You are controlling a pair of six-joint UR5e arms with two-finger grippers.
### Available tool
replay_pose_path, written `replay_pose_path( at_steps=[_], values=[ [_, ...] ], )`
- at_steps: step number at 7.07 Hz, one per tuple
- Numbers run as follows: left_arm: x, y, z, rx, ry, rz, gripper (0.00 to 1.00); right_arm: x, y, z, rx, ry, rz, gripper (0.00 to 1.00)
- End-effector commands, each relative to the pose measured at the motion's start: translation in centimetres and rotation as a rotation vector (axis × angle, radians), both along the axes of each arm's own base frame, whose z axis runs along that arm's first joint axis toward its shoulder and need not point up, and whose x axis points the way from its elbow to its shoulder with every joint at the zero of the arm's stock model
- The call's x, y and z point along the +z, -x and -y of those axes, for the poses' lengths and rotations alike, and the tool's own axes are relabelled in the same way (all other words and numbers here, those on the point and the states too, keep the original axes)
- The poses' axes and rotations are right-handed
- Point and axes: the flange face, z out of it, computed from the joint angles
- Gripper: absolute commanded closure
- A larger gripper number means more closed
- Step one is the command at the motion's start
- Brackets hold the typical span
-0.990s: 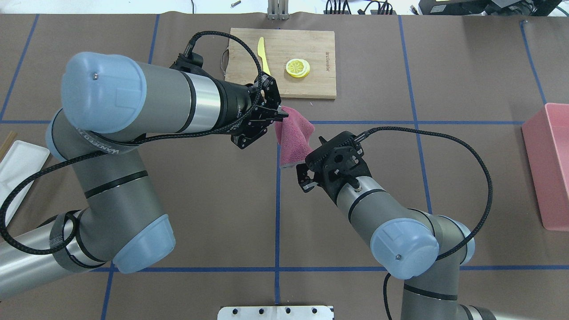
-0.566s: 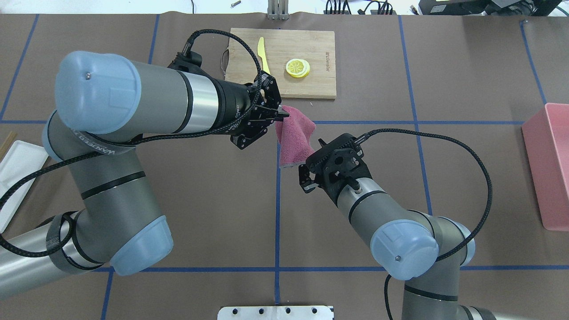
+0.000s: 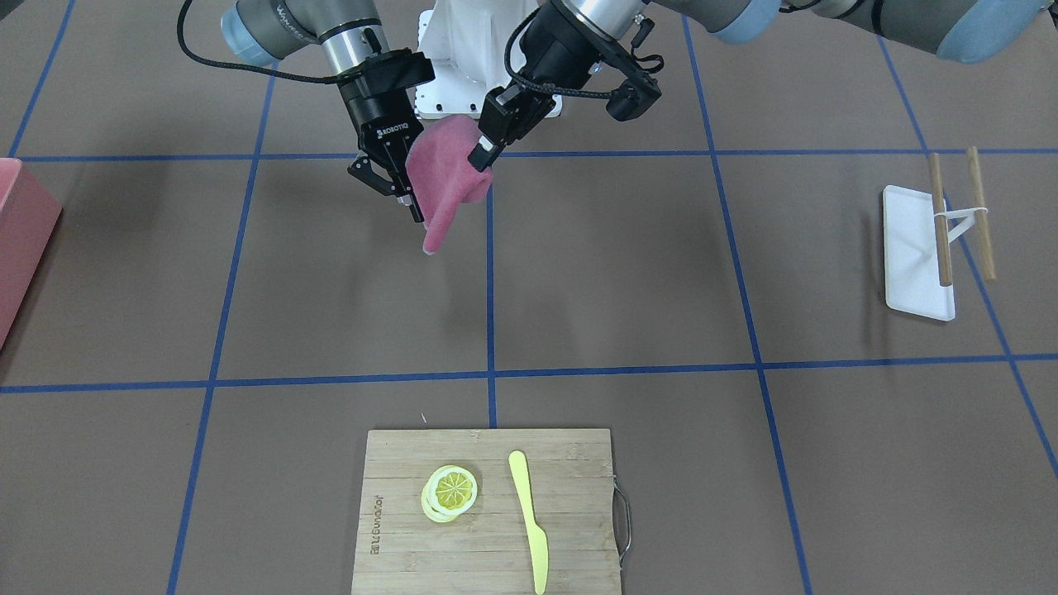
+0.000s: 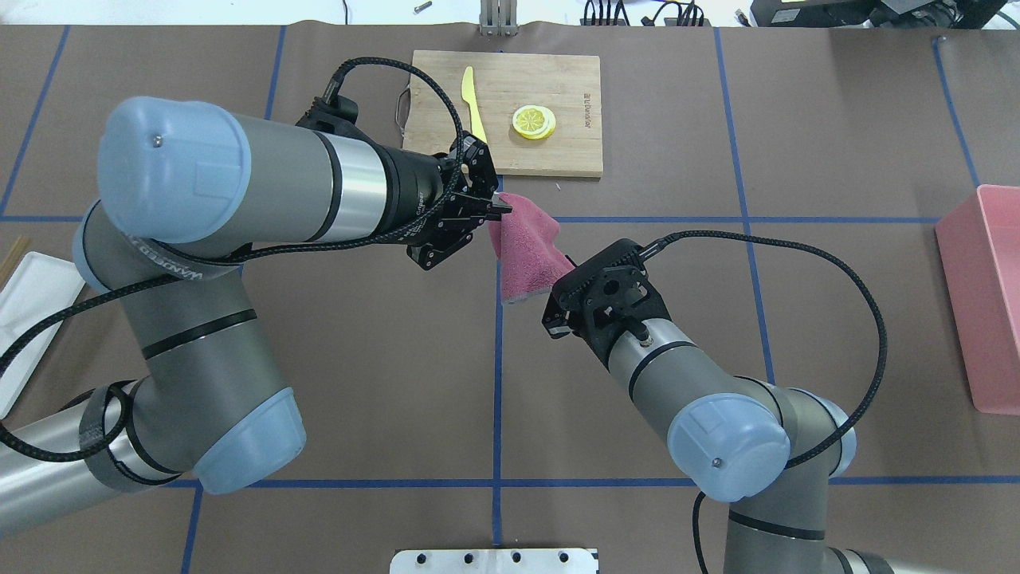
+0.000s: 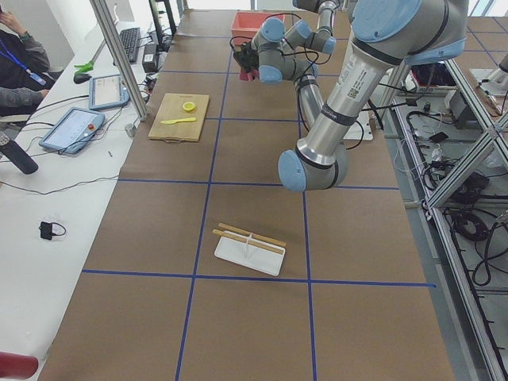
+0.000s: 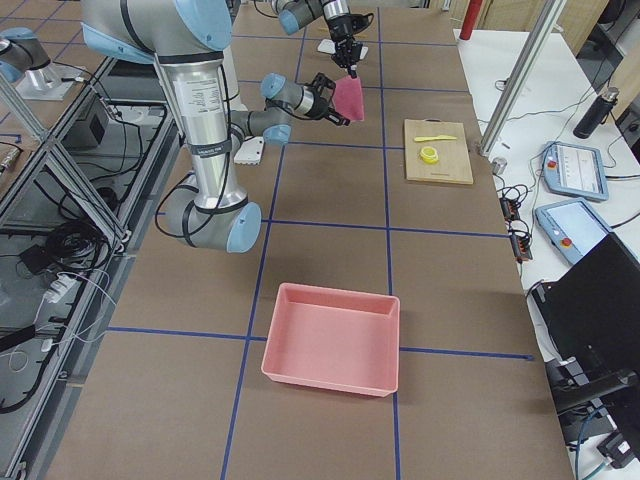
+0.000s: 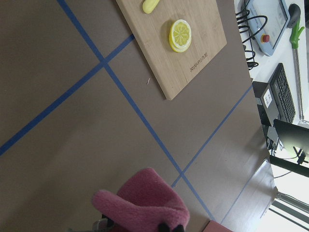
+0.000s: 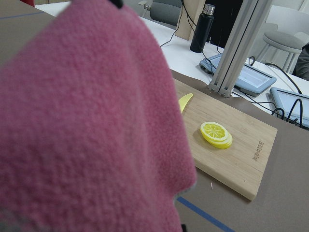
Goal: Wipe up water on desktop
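I need to pick up the pink cloth [image 3: 442,173] by its loose corner with my right gripper next, and the job is to wipe up the water.
A pink cloth [image 4: 526,255] hangs in the air above the brown desktop [image 4: 382,359], near the middle of the table. My left gripper [image 4: 500,209] is shut on its upper corner, seen also in the front-facing view, where the left gripper [image 3: 482,157] pinches the cloth [image 3: 442,173] from the right. My right gripper [image 3: 390,194] is closing on the cloth's other side, fingers nearly shut; from overhead the right gripper [image 4: 556,317] sits at the cloth's lower edge. The cloth [image 8: 82,121] fills most of the right wrist view. I see no water on the desktop.
A bamboo cutting board [image 4: 510,155] with lemon slices [image 4: 534,122] and a yellow knife [image 4: 472,100] lies at the far side. A pink bin [image 4: 984,295] sits at the right edge, a white tray [image 3: 913,252] with wooden sticks on the left.
My right gripper has nearly closed at the cloth's lower edge. The left gripper has kept hold of the cloth and shifted slightly left.
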Motion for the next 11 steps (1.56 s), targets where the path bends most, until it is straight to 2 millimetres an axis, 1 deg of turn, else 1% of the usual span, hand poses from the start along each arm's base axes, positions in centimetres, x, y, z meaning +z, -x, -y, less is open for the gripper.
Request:
replay_pose_path(
  at_steps=[1, 2, 3, 4, 5, 6, 7, 8, 9, 10, 11],
  values=[
    [3.7, 0.6, 0.2, 0.008, -0.109, 0.099, 0.01, -0.5, -0.3, 0.2, 0.006, 0.005, 0.019, 1.00],
    [5.1, 1.5, 0.9, 0.000, -0.157, 0.145, 0.02, -0.8, -0.7, 0.7, 0.018, 0.012, 0.035, 1.00],
    [7.6, 2.2, 1.7, -0.002, -0.199, 0.210, 0.02, -0.9, -1.2, 1.6, 0.041, 0.048, 0.078, 1.00],
    [9.9, 3.4, 2.8, -0.007, -0.248, 0.274, 0.02, -0.9, -1.8, 2.4, 0.061, 0.061, 0.096, 1.00],
    [12.9, 4.3, 3.7, 0.007, -0.319, 0.364, 0.02, -0.9, -2.6, 3.6, 0.091, 0.097, 0.136, 1.00],
    [16.8, 5.9, 4.3, 0.043, -0.416, 0.478, 0.02, -0.8, -3.5, 4.8, 0.099, 0.103, 0.140, 1.00],
    [20.8, 8.3, 5.0, 0.084, -0.514, 0.594, 0.02, -0.7, -4.7, 6.3, 0.113, 0.109, 0.140, 1.00],
    [24.0, 11.6, 6.0, 0.144, -0.598, 0.677, 0.02, -0.7, -5.6, 7.4, 0.116, 0.116, 0.143, 1.00],
    [27.0, 16.9, 7.4, 0.229, -0.685, 0.718, 0.02, -0.6, -6.4, 8.3, 0.115, 0.122, 0.145, 1.00],
    [30.8, 22.8, 8.6, 0.291, -0.768, 0.787, 0.02, -0.7, -6.8, 8.7, 0.107, 0.128, 0.149, 1.00],
    [34.9, 27.5, 9.8, 0.349, -0.835, 0.892, 0.02, -0.8, -7.0, 8.8, 0.102, 0.150, 0.176, 1.00]
  ],
)
